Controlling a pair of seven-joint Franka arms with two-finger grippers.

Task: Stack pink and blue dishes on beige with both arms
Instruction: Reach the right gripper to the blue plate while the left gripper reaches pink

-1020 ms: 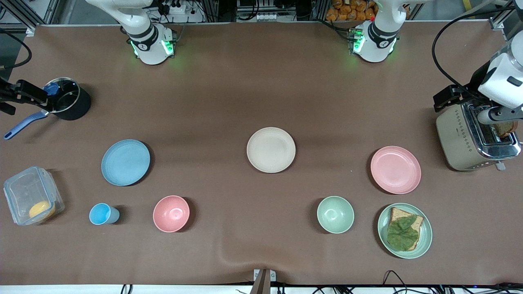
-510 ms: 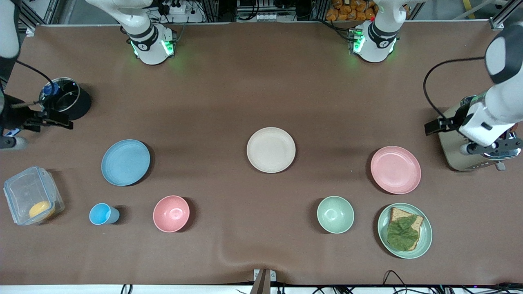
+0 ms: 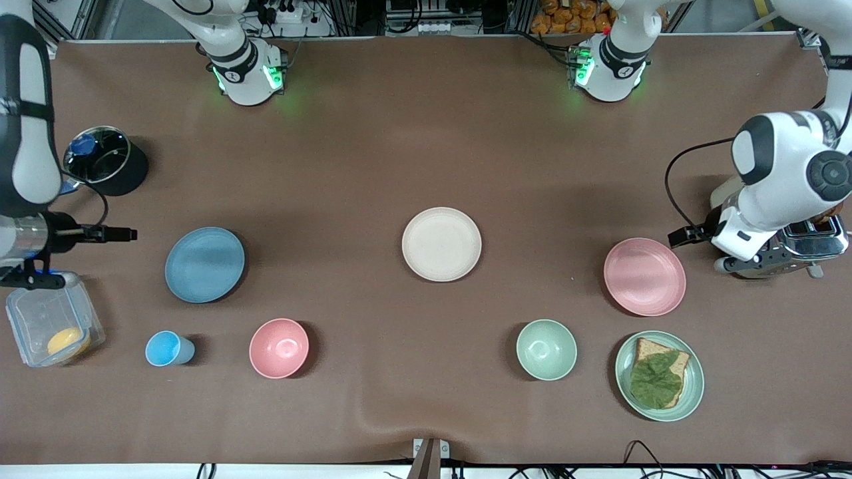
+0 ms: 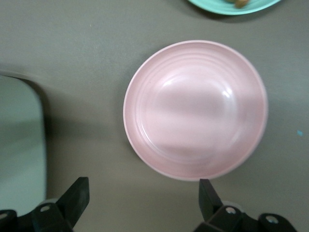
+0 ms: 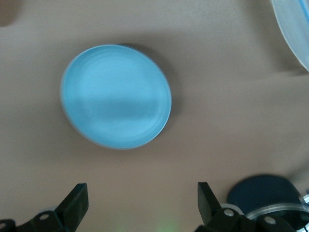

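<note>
Next, my right gripper grabs the light-blue plate by its rim (image 3: 171, 272), to stack it on the beige plate (image 3: 441, 243).
The beige plate (image 3: 441, 243) lies mid-table. The light-blue plate (image 3: 204, 264) (image 5: 116, 96) lies toward the right arm's end, and the pale pink plate (image 3: 644, 276) (image 4: 194, 109) toward the left arm's end. All three are bare and apart. My left gripper (image 4: 142, 198) hangs open and empty over bare cloth between the pink plate and the toaster (image 4: 19, 145), one fingertip (image 4: 207, 191) close to the plate's rim. My right gripper (image 5: 142, 200) hangs open and empty over bare cloth beside the blue plate, near the pot (image 5: 263, 193). In the front view both hands sit under their wrists.
A black pot (image 3: 133, 173) and a clear container (image 3: 83, 313) stand at the right arm's end. A blue cup (image 3: 166, 348), pink bowl (image 3: 279, 348) and green bowl (image 3: 546, 349) are nearer the camera. A mint plate (image 3: 695, 392) carries bread and lettuce.
The right arm has swung from the pot toward the blue plate. The left arm has swung from above the toaster toward the pink plate. Both grippers stay open, and the plates have not moved.
</note>
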